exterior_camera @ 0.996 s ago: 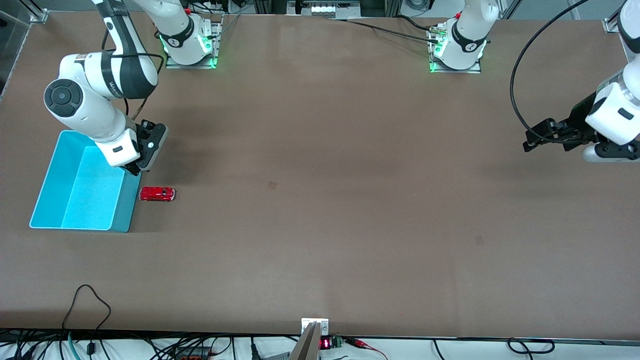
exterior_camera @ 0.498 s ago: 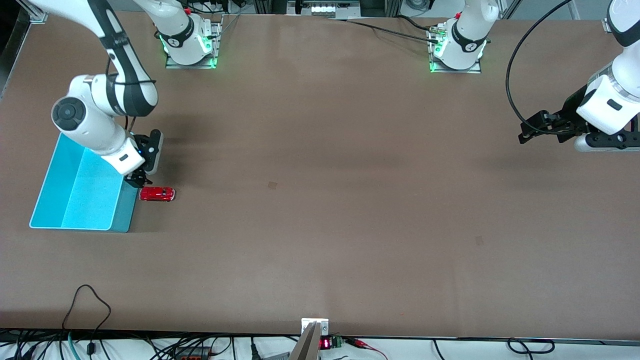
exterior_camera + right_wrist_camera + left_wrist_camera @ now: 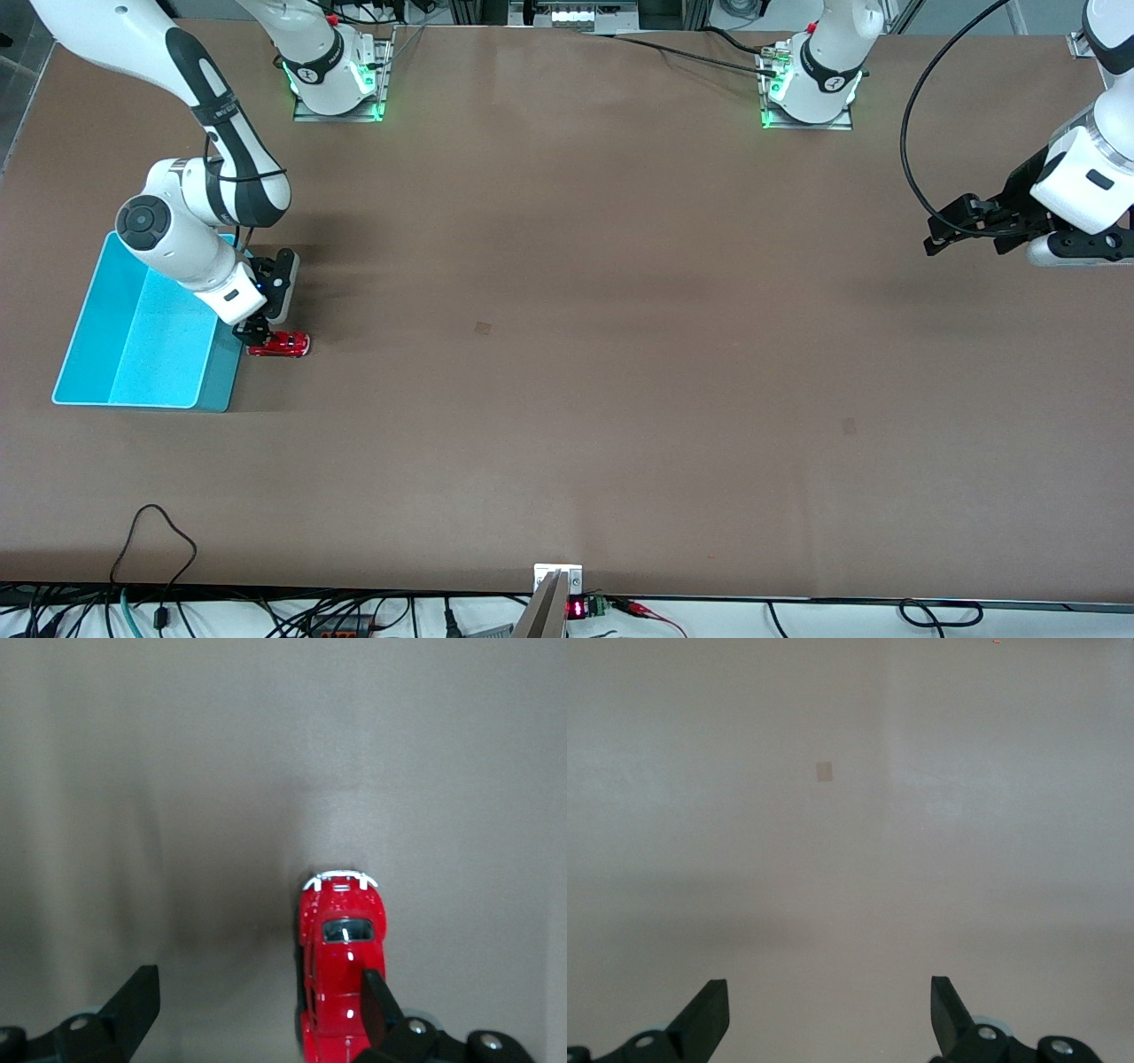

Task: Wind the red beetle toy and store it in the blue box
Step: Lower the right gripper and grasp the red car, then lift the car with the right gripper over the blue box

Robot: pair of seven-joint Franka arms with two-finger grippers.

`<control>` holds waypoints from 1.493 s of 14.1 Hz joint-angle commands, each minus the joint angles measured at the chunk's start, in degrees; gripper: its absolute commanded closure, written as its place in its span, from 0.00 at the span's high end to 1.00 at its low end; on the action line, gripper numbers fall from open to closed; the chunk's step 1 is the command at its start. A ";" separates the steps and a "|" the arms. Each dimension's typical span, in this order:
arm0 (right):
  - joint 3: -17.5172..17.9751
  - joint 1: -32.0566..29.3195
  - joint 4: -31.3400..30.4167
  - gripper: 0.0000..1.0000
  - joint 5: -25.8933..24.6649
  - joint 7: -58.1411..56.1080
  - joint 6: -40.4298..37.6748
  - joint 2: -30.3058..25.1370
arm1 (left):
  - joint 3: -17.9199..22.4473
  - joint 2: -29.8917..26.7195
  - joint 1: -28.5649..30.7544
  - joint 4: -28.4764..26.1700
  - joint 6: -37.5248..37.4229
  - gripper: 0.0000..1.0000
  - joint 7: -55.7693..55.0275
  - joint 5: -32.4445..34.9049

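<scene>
My right gripper grabs the toy (image 3: 280, 344) by the sides of its cabin next, and then stores the toy in the blue box (image 3: 133, 354).
The red beetle toy (image 3: 280, 344) lies on the brown table beside the blue box (image 3: 133, 354), on the side toward the left arm's end. My right gripper (image 3: 253, 334) is open and low over the toy's end nearest the box. In the right wrist view the toy (image 3: 339, 966) lies under one fingertip (image 3: 376, 1005), not centred between the fingers; the right gripper (image 3: 257, 1014) holds nothing. My left gripper (image 3: 941, 239) is open and empty over bare table at the left arm's end; in the left wrist view the left gripper (image 3: 828, 1014) has only table below it.
The blue box is empty and stands near the table edge at the right arm's end. A small tan mark (image 3: 483, 328) is on the mid table and shows in the left wrist view (image 3: 825, 772). Cables (image 3: 159, 532) hang at the table's near edge.
My right gripper has come down from over the box's rim to the toy's box-side end. My left arm has shifted slightly and stays open.
</scene>
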 commanded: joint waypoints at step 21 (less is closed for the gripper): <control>1.77 2.33 6.83 0.00 1.33 17.29 -2.00 0.99 | -0.26 0.02 1.56 0.61 -2.18 1.00 0.06 1.16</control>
